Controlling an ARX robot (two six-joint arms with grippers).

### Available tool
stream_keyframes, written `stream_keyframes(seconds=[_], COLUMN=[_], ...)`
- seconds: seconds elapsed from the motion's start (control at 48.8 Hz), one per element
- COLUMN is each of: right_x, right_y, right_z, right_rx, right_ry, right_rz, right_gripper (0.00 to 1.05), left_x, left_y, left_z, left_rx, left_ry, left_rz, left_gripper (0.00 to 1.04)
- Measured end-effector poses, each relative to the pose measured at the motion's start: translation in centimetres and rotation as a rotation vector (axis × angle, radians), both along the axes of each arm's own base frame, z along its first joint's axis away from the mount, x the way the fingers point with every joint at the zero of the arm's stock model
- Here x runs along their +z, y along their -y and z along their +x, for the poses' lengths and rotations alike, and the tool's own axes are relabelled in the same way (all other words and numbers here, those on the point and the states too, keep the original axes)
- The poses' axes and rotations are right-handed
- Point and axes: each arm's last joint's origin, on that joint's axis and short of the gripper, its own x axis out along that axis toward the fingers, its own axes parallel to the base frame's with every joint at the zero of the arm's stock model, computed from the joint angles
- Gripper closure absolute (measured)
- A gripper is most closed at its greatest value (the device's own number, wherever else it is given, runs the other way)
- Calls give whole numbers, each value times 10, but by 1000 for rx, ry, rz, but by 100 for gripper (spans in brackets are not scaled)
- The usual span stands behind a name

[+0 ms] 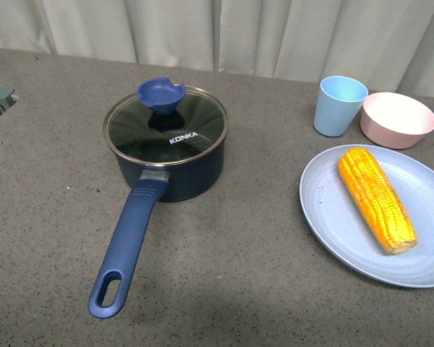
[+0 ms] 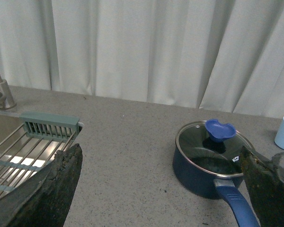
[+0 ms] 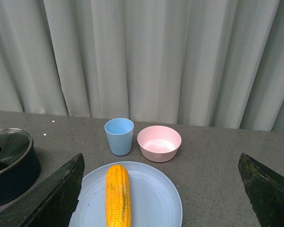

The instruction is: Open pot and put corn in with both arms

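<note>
My left gripper grabs the glass lid by its narrow blue knob next, since the lid spreads across the whole pot, too wide for the fingers.
The navy pot stands left of centre on the grey counter, its long blue handle pointing toward me. A glass lid marked KONKA with a blue knob covers it. The yellow corn lies on a light blue plate at the right. Neither arm shows in the front view. My left gripper is open, held back from the pot with bare counter between its fingers. My right gripper is open, held back short of the plate, in front of the corn.
A light blue cup and a pink bowl stand behind the plate. A sink with a wire rack and a grey-green drainer lies at the far left. White curtains hang along the counter's back edge.
</note>
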Motion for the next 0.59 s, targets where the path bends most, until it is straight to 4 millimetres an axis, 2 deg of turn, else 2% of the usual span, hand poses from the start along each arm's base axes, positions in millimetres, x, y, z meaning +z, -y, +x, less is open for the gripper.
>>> stream_keyframes(seconds=[0.594], right_x=[0], right_y=[0], right_z=[0], right_rx=[0], right_ry=[0], right_rz=[0], right_gripper=[9], left_x=[0], left_y=[0], left_z=[0], left_rx=[0], left_ry=[0], left_rz=[0], left_gripper=[7])
